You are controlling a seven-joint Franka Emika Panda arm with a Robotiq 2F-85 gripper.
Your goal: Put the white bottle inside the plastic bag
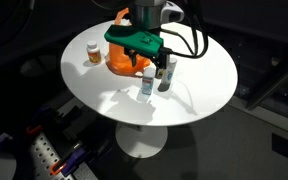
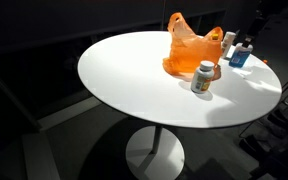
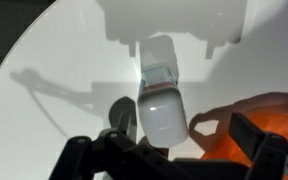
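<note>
The robot's fingers on either side stop above the white bottle's cap (image 3: 164, 120) in an exterior view, so the gripper isn't ready to close on the bottle yet and should first lower.
The white bottle (image 1: 147, 84) stands upright on the round table, also seen in an exterior view (image 2: 241, 57). In the wrist view it (image 3: 160, 105) is seen from above, between my fingers. My gripper (image 1: 148, 60) hangs open just above it; in the wrist view (image 3: 187, 128) its dark fingers sit either side of the bottle without touching it. The orange plastic bag (image 1: 117, 52) lies crumpled behind the bottle, also in an exterior view (image 2: 189, 50), and its handle loop shows at the right of the wrist view (image 3: 269, 120).
A slim white bottle (image 1: 165, 75) stands right beside the white bottle. Another white bottle with a white cap (image 1: 92, 52) stands near the bag, also in an exterior view (image 2: 203, 78). The white table (image 2: 124, 85) has a curved edge all round.
</note>
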